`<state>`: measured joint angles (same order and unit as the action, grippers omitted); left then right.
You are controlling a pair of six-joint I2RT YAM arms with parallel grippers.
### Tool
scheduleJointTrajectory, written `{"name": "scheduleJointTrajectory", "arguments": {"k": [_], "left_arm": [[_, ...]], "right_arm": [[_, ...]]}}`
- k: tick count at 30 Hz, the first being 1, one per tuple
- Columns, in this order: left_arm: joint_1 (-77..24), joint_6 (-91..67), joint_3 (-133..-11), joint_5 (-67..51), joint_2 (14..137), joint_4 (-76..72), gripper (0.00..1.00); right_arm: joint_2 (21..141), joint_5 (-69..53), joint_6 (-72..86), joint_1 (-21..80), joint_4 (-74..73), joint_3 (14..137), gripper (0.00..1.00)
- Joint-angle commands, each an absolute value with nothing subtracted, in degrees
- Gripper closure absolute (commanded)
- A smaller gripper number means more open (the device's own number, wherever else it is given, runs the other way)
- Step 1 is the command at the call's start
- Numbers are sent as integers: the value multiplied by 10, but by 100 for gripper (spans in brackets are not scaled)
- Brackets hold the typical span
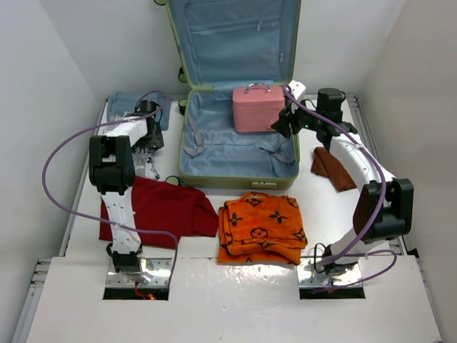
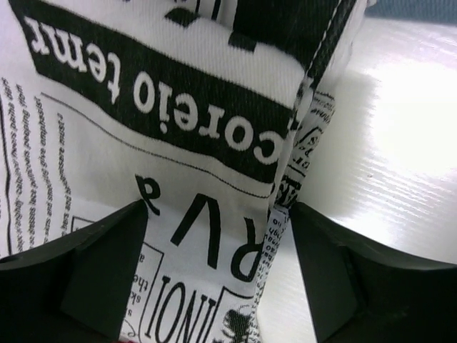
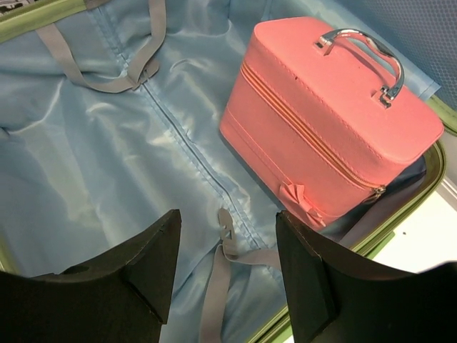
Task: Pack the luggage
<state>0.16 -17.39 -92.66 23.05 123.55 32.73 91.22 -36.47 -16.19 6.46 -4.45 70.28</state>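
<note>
The left gripper has one finger beside the folded edge of the newsprint cloth and the other against the top of the newsprint cloth, so it should close on the newsprint cloth.
The luggage [image 1: 235, 181], a light green suitcase, lies open at the back centre with its lid upright; its light blue lining [image 3: 86, 179] fills the right wrist view. A small pink case [image 1: 257, 108] stands in its back right corner and shows in the right wrist view [image 3: 328, 121]. My right gripper [image 1: 288, 120] is open and empty [image 3: 228, 214], hovering over the lining beside the pink case. My left gripper [image 1: 146, 146] is left of the suitcase, open [image 2: 218, 211], its fingers astride a black-and-white newsprint cloth [image 2: 178, 114] on the table.
A red cloth [image 1: 161, 207] and an orange patterned scarf [image 1: 260, 225] lie in front of the suitcase. A brown cloth [image 1: 332, 168] lies to its right, a blue denim piece [image 1: 132, 103] at the back left. Grey straps [image 3: 221, 286] lie across the lining.
</note>
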Motion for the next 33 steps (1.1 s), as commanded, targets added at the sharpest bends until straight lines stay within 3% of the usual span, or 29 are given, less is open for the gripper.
{"name": "scheduleJointTrajectory", "arguments": {"k": [1,7,11,17,18,24,31,33], "left_arm": [[9,-178,-930,170,1261,330,11],[15,-172,-944,129,1273,330,7],[15,-161,-939,153,1290,330,18],[10,-149,-905,160,1296,330,50],[10,-149,-905,148,1296,325,61],[35,-131,-895,20,1248,325,98],[90,-117,-902,-313,1135,315,100],[96,-117,-915,-356,1109,315,100]], "right_arm": [[891,-367,-157,62,-47,723,44],[889,-368,-165,62,-55,718,43],[890,-367,-168,62,-55,716,43],[895,-368,-167,62,-54,722,43],[894,-368,-168,62,-53,723,43],[884,-369,-166,62,-53,716,45],[853,-369,-184,62,-60,694,46],[848,-370,-185,62,-61,690,46]]}}
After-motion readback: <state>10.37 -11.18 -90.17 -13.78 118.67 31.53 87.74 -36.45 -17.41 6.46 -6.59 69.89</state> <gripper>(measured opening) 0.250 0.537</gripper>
